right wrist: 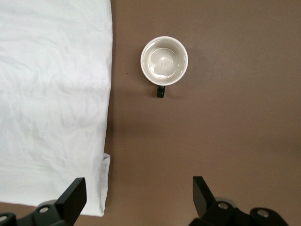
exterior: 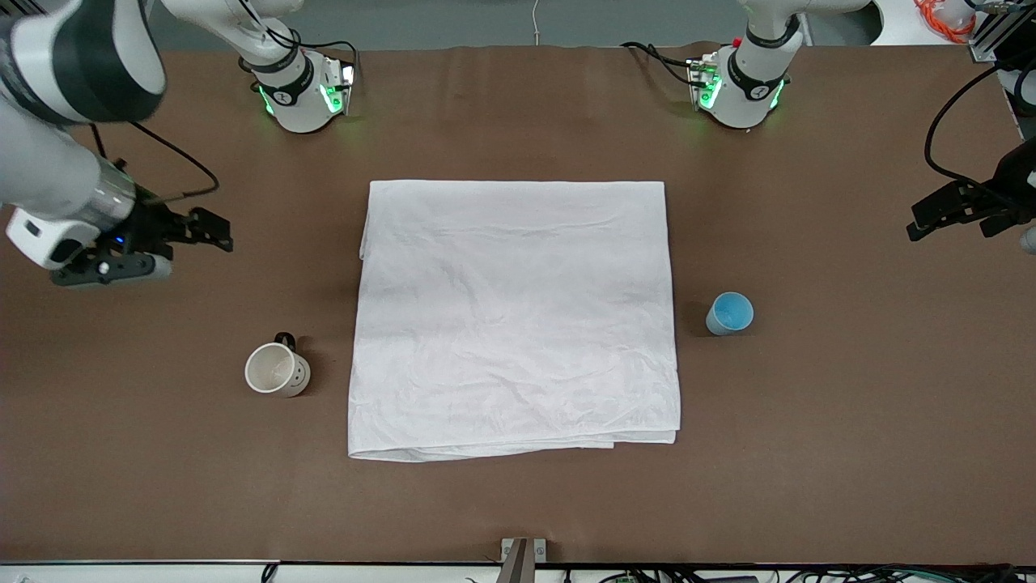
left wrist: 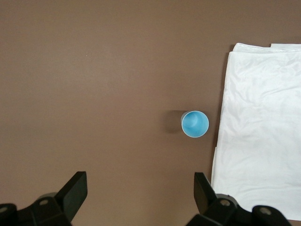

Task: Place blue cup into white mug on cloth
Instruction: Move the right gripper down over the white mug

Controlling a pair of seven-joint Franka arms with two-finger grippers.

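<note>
The right gripper grabs the white mug by its black handle (exterior: 286, 339) next, to set the mug on the cloth (exterior: 518, 316) for the blue cup.
The blue cup (exterior: 730, 313) stands upright on the bare table, beside the cloth (exterior: 518, 316) toward the left arm's end. It also shows in the left wrist view (left wrist: 194, 124) next to the cloth's edge (left wrist: 263, 127). The white mug (exterior: 278, 370) stands upright and empty on the table, beside the cloth toward the right arm's end. It shows in the right wrist view (right wrist: 164, 61) with the cloth (right wrist: 51, 94) alongside. My left gripper (exterior: 947, 214) (left wrist: 140, 188) is open and empty, up over the table at its own end. My right gripper (exterior: 212, 231) (right wrist: 139, 193) is open and empty, up over the table at its end.
The brown table (exterior: 518, 502) carries only the cloth, the mug and the cup. The two arm bases (exterior: 303, 93) (exterior: 740, 85) stand along the edge farthest from the front camera. A small metal bracket (exterior: 522, 555) sits at the nearest edge.
</note>
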